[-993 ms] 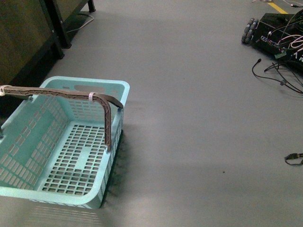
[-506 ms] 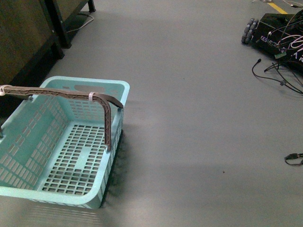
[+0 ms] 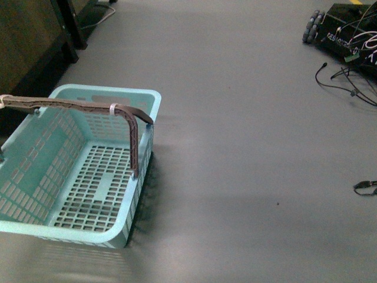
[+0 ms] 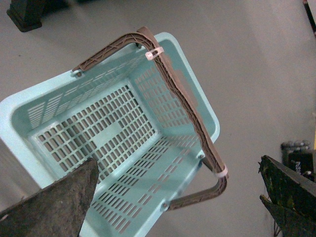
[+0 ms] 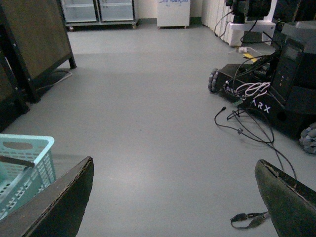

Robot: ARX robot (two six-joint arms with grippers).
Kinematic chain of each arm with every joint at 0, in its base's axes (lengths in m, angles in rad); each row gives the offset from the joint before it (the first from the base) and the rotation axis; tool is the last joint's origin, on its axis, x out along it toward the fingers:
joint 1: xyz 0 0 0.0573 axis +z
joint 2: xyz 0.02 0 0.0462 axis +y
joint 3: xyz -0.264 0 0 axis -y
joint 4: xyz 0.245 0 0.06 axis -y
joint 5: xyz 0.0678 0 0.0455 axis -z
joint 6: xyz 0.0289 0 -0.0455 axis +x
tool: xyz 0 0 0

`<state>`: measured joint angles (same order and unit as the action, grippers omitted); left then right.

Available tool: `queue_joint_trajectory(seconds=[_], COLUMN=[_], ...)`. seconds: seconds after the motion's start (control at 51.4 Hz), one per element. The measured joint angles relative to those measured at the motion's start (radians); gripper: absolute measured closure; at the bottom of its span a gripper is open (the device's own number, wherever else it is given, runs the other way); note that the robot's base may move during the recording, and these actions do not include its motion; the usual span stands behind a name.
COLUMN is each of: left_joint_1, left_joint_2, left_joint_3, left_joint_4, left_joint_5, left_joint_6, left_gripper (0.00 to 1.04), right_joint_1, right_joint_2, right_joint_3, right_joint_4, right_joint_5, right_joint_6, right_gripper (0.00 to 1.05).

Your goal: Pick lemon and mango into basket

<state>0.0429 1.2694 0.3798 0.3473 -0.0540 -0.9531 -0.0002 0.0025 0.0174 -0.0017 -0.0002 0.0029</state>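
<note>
Next, my left gripper picks up the turquoise basket by its brown handle [image 3: 76, 106] to bring it over for the lemon and mango.
The turquoise basket [image 3: 106, 92] stands on the grey floor at the left of the front view, with nothing in it and its brown handle [image 3: 76, 106] raised. My left gripper [image 4: 177, 168] hangs open above the basket's wall [image 4: 148, 197], nothing between its fingers. My right gripper [image 5: 174, 165] is open over bare floor, and a corner of the basket [image 5: 29, 148] shows off to one side of it. Neither the lemon nor the mango is in view.
A dark wooden cabinet [image 3: 29, 35] stands behind the basket at the left. At the far right sits a black wheeled machine [image 3: 341, 29] with cables trailing onto the floor. A small loose cable [image 3: 365, 187] lies at the right edge.
The whole scene sits slightly higher in the front view than before. The basket keeps its place on the floor.
</note>
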Motion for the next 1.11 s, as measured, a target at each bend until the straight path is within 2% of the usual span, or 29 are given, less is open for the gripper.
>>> queue_joint_trajectory(seconds=[0.136, 0.389, 0.603, 0.973, 0.993, 1.09, 1.11], left_joint_1=[-0.001, -0.023, -0.043, -0.135, -0.139, -0.162, -0.163], left_joint_2=[0.203, 0.578, 0.765, 0.993, 0.999, 1.028, 1.028], left_joint_3=[0.065, 0.263, 0.438, 0.753, 0.764, 0.809, 0.809], left_joint_4=[0.127, 0.255, 0.243, 0.159, 0.152, 0.121, 0.121], left_joint_5=[-0.003, -0.026, -0.036, -0.040, -0.042, -0.044, -0.043], left_joint_6=[-0.089, -0.244, -0.319, -0.402, -0.405, -0.427, -0.428], left_gripper=[0.07, 0.07, 0.07, 0.07, 0.08, 0.28, 0.29], right_joint_1=[0.000, 0.000, 0.000, 0.000, 0.000, 0.000, 0.000], right_joint_2=[0.000, 0.000, 0.000, 0.000, 0.000, 0.000, 0.000], right_joint_3=[0.000, 0.000, 0.000, 0.000, 0.000, 0.000, 0.000], right_joint_4=[0.000, 0.000, 0.000, 0.000, 0.000, 0.000, 0.000], right_joint_5=[0.000, 0.000, 0.000, 0.000, 0.000, 0.000, 0.000], right_joint_6=[0.000, 0.000, 0.000, 0.000, 0.000, 0.000, 0.000], right_gripper=[0.09, 0.09, 0.09, 0.09, 0.09, 0.09, 0.09])
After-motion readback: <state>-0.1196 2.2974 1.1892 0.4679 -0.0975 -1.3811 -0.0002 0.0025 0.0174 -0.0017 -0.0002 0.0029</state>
